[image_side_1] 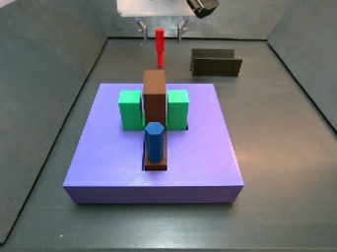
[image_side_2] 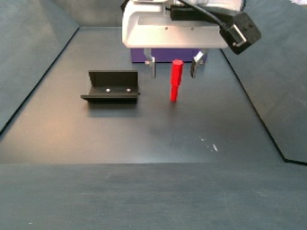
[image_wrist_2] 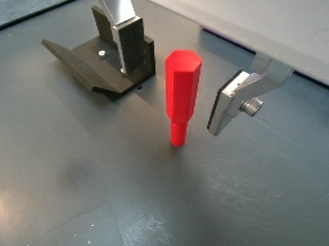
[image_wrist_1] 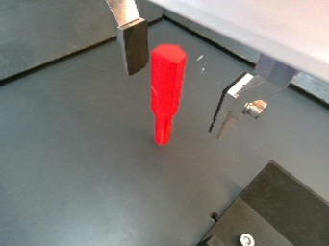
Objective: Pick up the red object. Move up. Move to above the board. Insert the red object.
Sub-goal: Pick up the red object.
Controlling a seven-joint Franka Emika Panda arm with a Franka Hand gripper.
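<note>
I should grip the red object by its thicker upper section [image_side_1: 160, 37] with my gripper next, so that I can insert it into the board [image_side_1: 198, 157].
The red object [image_wrist_1: 167, 91] is a thin bright red peg that stands upright on the dark floor, and it shows in both wrist views [image_wrist_2: 182, 96] and both side views [image_side_1: 160, 44] [image_side_2: 175, 79]. My gripper [image_wrist_1: 178, 98] [image_wrist_2: 174, 96] is open around it, one finger [image_wrist_1: 133, 48] on each side with a gap to the peg. In the side views the gripper [image_side_1: 161, 32] [image_side_2: 175, 61] hangs over the peg's top. The board [image_side_1: 198, 157] is a purple-blue slab lying apart from the peg.
The board carries two green blocks [image_side_1: 130, 108], a brown bar [image_side_1: 156, 91] and a blue hexagonal peg [image_side_1: 154, 140]. The dark fixture [image_side_2: 111, 87] [image_wrist_2: 96, 62] [image_side_1: 215, 63] stands on the floor beside the gripper. Grey walls [image_side_2: 36, 72] ring the floor.
</note>
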